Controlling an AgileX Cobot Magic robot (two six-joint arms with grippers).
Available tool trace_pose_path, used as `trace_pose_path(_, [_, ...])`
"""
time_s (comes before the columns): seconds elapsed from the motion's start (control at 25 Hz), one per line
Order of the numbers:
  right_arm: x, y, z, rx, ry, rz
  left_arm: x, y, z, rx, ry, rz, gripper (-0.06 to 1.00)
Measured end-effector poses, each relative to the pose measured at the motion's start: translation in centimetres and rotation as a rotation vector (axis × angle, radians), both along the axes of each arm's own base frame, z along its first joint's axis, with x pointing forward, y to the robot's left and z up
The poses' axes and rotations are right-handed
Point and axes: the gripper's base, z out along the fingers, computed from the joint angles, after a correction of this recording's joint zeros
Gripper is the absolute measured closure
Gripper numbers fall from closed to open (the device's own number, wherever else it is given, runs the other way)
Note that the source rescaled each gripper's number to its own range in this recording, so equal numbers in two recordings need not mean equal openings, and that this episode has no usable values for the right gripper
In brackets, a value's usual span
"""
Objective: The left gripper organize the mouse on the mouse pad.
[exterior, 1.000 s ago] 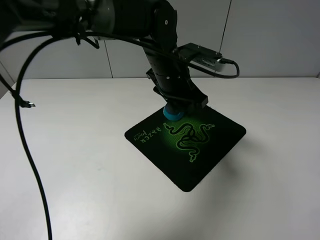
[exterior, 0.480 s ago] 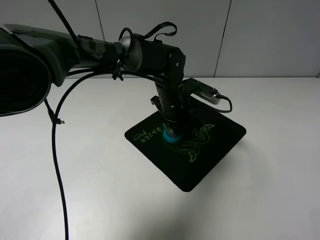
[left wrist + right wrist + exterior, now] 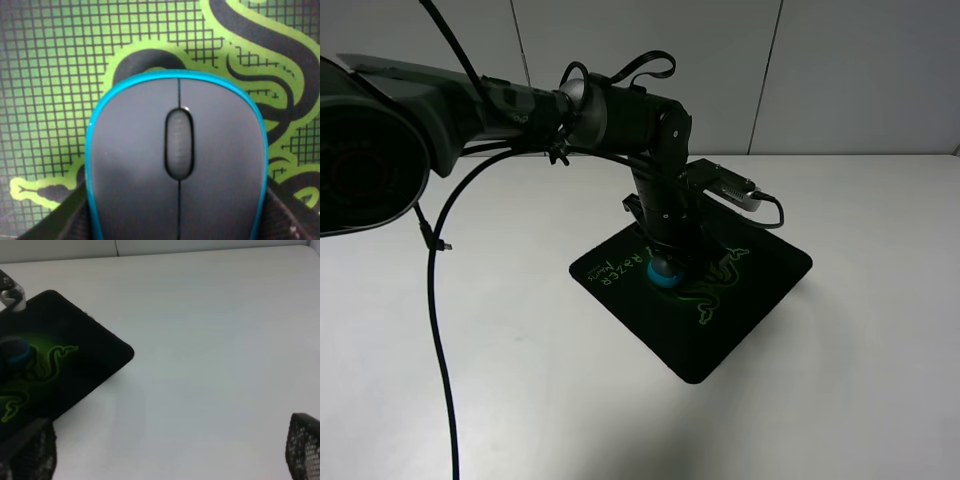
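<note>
The mouse's teal rim (image 3: 665, 281) (image 3: 178, 74) is just above the mouse pad's printed surface, so the mouse would drop only slightly onto the pad and the robot's left gripper should open now.
The black mouse pad (image 3: 725, 325) with its green snake logo lies on the white table. The mouse (image 3: 666, 272), dark grey on top with a teal rim, is just above the pad's left-centre, low over the logo. My left gripper (image 3: 670, 256) comes down from above and is shut on the mouse. In the left wrist view the mouse (image 3: 177, 160) fills the picture over the pad (image 3: 50, 75), with a black finger (image 3: 60, 224) pressed on each side. The right gripper (image 3: 167, 447) is open above bare table, well away from the pad (image 3: 80, 357) and the mouse (image 3: 15, 351).
White table (image 3: 860, 380) all around the pad, grey wall panels behind. Black cables (image 3: 435, 300) hang from the left arm down the left side. A silver-grey box (image 3: 735, 188) sticks out of the left wrist over the pad's far corner.
Over the last second the left gripper carried the mouse straight down to just above the pad over the logo. In the last half second it barely moved.
</note>
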Motion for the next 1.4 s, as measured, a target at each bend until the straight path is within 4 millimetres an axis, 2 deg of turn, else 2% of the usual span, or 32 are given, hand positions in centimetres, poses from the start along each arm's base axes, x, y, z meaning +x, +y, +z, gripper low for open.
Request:
trace_pose_path(0.16, [0.0, 0.0, 0.0, 0.000, 0.000, 0.000, 0.0, 0.0, 0.0, 0.000, 0.000, 0.000, 0.94])
trace_pose_path(0.2, [0.0, 0.0, 0.0, 0.000, 0.000, 0.000, 0.0, 0.0, 0.0, 0.000, 0.000, 0.000, 0.90])
trace_pose_path(0.24, [0.0, 0.0, 0.0, 0.000, 0.000, 0.000, 0.0, 0.0, 0.0, -0.002, -0.003, 0.000, 0.81])
trace_pose_path(0.36, [0.0, 0.0, 0.0, 0.000, 0.000, 0.000, 0.1, 0.0, 0.0, -0.006, -0.006, 0.001, 0.39])
trace_pose_path(0.44, [0.0, 0.0, 0.0, 0.000, 0.000, 0.000, 0.1, 0.0, 0.0, -0.006, -0.006, 0.001, 0.21])
trace_pose_path(0.52, [0.0, 0.0, 0.0, 0.000, 0.000, 0.000, 0.1, 0.0, 0.0, -0.006, -0.006, 0.001, 0.14])
trace_pose_path(0.64, [0.0, 0.0, 0.0, 0.000, 0.000, 0.000, 0.1, 0.0, 0.0, -0.006, -0.006, 0.001, 0.10])
trace_pose_path(0.88, [0.0, 0.0, 0.0, 0.000, 0.000, 0.000, 0.1, -0.1, 0.1, -0.002, -0.002, 0.000, 0.09])
trace_pose_path(1.4, [0.0, 0.0, 0.0, 0.000, 0.000, 0.000, 0.4, -0.5, 2.5, 0.015, 0.022, -0.011, 0.09])
